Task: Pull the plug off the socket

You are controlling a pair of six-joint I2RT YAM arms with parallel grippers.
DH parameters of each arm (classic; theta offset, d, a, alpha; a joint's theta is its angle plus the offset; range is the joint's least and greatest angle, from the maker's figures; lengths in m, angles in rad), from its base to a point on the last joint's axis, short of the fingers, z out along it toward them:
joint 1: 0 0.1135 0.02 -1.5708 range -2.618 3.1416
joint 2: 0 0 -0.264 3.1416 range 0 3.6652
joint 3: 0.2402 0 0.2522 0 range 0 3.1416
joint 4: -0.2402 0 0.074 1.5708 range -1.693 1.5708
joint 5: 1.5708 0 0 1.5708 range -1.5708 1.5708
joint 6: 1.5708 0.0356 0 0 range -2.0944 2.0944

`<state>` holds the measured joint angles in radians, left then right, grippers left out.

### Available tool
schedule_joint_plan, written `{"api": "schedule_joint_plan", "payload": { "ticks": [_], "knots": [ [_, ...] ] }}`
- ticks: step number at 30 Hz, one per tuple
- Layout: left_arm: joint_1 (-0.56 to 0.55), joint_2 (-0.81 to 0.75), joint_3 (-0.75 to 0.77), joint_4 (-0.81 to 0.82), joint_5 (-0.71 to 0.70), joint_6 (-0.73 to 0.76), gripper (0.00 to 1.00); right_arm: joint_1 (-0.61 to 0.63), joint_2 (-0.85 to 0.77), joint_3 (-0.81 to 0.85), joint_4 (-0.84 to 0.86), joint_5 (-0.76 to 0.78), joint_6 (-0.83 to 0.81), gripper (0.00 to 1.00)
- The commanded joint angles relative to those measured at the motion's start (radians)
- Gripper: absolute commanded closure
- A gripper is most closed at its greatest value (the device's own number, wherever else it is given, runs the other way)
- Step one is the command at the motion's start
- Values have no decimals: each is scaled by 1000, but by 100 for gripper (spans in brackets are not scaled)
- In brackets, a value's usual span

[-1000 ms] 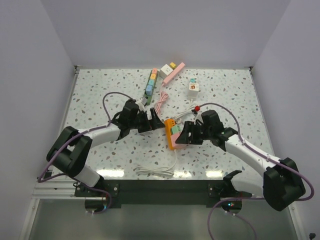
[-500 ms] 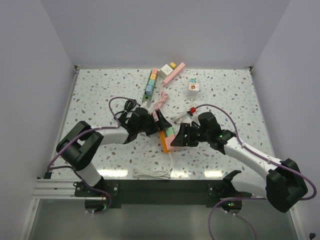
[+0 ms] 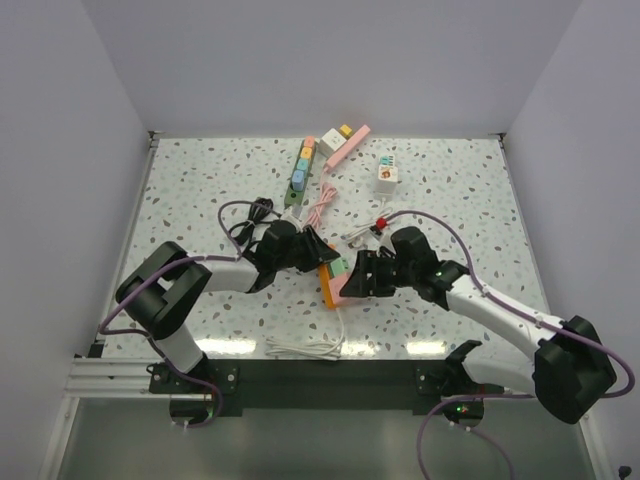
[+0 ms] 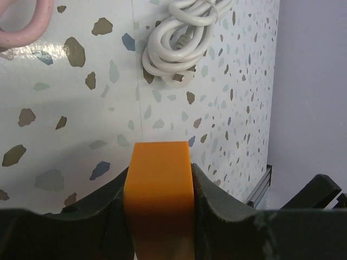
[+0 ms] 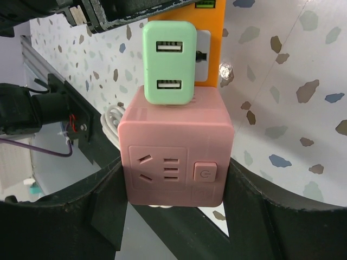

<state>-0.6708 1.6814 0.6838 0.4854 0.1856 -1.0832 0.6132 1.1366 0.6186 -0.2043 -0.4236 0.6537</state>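
My right gripper should move the pink cube plug about 7 cm back toward my base and about 2 cm down, onto the bare table beside the power strip next, before releasing it, since the plug sits against the power strip.
An orange power strip, the socket [image 3: 328,287], lies mid-table; its end [image 4: 158,184] is pinched between my left gripper's fingers, which press on both its sides. My left gripper [image 3: 316,254] [image 4: 158,176] is shut on it. A pink cube plug [image 5: 174,154] with a socket face and a button sits against the strip [image 5: 210,38], next to a green USB charger [image 5: 169,62]. My right gripper [image 3: 358,276] [image 5: 174,179] is shut on the pink cube, one finger on each side. Where the cube meets the strip is hidden.
A white coiled cable [image 3: 305,347] [image 4: 176,38] lies near the front edge. At the back are a multicoloured strip [image 3: 300,168], a pink strip [image 3: 346,146], a white cube adapter [image 3: 386,176] and a pink cord [image 3: 320,200]. The table's front rail [image 5: 51,89] is close.
My left gripper moved right onto the orange strip and closed on it. The strip, the pink cube and my right gripper shifted left and nearer the front.
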Motion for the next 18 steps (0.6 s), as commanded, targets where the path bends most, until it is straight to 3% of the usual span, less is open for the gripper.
{"api": "schedule_joint_plan", "payload": {
  "ticks": [1, 5, 11, 18],
  "knots": [
    [-6, 12, -29, 21, 49, 92, 100, -10, -18, 81, 0, 42, -38, 100],
    [5, 23, -17, -30, 45, 181, 100, -12, -64, 151, -189, 78, -135, 100],
    [59, 46, -35, -57, 71, 290, 100, -13, -208, 181, -337, 174, -189, 100],
    [66, 92, -6, -87, 95, 348, 100, -13, -164, 231, -478, 134, -241, 100]
  ]
}}
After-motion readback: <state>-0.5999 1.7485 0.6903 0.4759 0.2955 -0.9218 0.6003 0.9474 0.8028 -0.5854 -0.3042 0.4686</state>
